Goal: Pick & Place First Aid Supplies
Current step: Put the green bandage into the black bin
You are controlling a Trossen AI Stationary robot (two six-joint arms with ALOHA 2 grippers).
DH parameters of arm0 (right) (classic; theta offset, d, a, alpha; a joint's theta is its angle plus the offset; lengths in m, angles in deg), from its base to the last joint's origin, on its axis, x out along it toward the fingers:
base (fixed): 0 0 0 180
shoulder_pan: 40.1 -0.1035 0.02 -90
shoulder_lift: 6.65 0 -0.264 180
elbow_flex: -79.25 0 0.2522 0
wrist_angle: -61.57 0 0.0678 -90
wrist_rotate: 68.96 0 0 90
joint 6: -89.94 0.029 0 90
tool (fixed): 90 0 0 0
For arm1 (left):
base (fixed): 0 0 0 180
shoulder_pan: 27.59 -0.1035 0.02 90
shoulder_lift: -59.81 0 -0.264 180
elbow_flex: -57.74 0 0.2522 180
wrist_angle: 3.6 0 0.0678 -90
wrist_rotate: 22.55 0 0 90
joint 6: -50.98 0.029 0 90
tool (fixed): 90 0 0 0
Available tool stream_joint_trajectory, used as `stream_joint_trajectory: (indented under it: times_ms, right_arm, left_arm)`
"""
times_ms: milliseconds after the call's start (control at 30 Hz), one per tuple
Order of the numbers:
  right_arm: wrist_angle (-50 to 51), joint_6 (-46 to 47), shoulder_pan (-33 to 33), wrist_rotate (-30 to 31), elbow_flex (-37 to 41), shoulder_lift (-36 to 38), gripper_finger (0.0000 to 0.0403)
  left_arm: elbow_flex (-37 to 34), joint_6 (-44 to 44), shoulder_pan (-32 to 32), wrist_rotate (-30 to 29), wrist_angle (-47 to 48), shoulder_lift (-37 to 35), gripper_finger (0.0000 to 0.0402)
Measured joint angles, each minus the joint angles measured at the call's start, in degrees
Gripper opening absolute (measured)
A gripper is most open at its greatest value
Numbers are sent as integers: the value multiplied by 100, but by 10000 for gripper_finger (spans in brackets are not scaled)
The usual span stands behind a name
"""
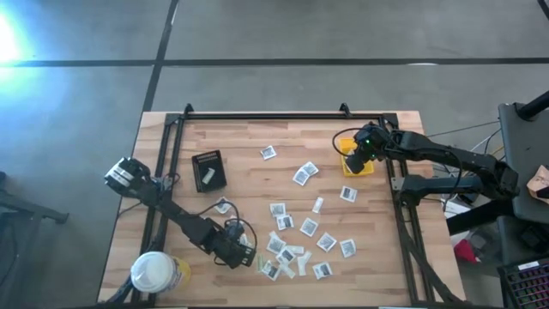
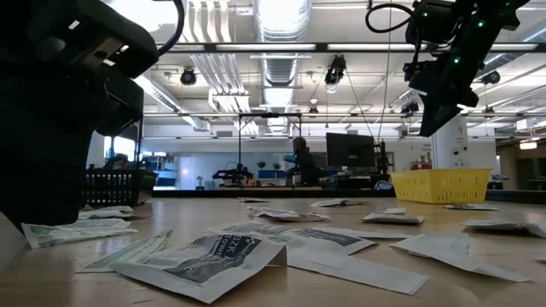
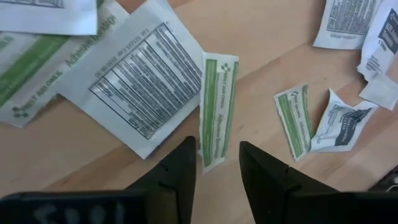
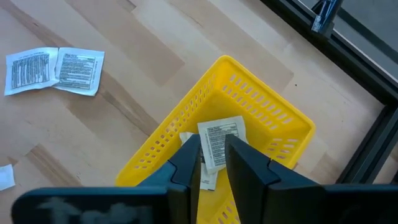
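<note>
My fingers are low on either side of the white-green packet's near end, so it is time to close. My left gripper would catch the packet now.
The first aid supplies are several flat packets [image 1: 300, 232] scattered across the wooden table's middle, white squares and narrow white-green strips. My left gripper [image 3: 217, 165] is open near the table's front, tilted down, with a finger on either side of the end of one white-green strip [image 3: 216, 112] that lies flat on the wood. My right gripper [image 4: 212, 165] is open above the yellow bin [image 4: 249, 112] at the far right. A white packet [image 4: 221, 140] lies inside the bin and shows through the gap between the fingers.
A black tray [image 1: 208, 169] with a white strip in it stands at the far left. A white-lidded yellow tub [image 1: 156, 273] stands at the near left corner. Black frame rails [image 1: 283, 116] run along the table's far and side edges. Bare wood lies at the far middle.
</note>
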Motion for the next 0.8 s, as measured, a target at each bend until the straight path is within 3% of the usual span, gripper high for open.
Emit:
stream_joint_trajectory:
  times_ms: [300, 667, 800]
  right_arm:
    - [1, -2, 0, 2, 0, 0, 71]
    - [1, -2, 0, 2, 0, 0, 70]
    - [-1, -2, 0, 4, 0, 0, 65]
  left_arm:
    - [-14, -109, 33, -67, -16, 2, 117]
    - [-24, 60, 34, -241, 50, 2, 12]
    - [-24, 146, 39, -281, 78, 4, 4]
